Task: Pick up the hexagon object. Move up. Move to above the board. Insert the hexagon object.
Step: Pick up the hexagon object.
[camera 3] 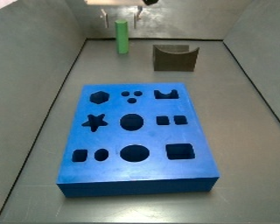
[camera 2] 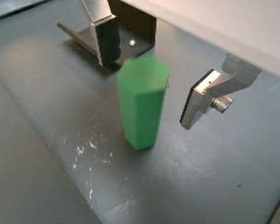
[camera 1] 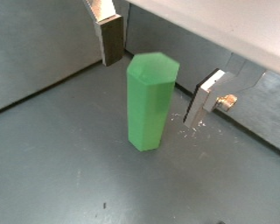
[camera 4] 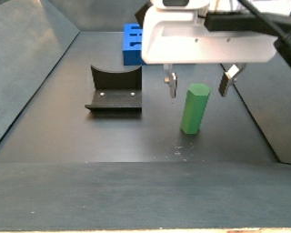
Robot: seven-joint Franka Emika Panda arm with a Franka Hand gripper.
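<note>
My gripper grabs the green hexagon object by its upper part (camera 3: 122, 26) next, to put it into the board (camera 3: 149, 137).
The hexagon object (camera 4: 193, 109) is a bright green rod standing upright on the dark floor. It also shows in both wrist views (camera 1: 150, 101) (camera 2: 143, 101) and at the far end of the floor in a side view (camera 3: 122, 37). My gripper (camera 4: 198, 84) is open, with one finger on each side of the rod's top and a gap on both sides. The same shows in both wrist views (camera 1: 157, 70) (camera 2: 154, 70). One silver finger (camera 1: 205, 96) stands near the rod without touching it. The blue board (camera 3: 149, 137) with cut-out holes lies apart from the rod, and only a corner of it shows behind the gripper in the side view (camera 4: 134, 44).
The fixture (camera 4: 114, 89), a dark L-shaped bracket, stands on the floor beside the rod, to the left of it in the side view (camera 3: 173, 58) where the board is behind them. It shows behind a finger in a wrist view (camera 2: 130, 39). Grey walls (camera 3: 60, 70) enclose the floor.
</note>
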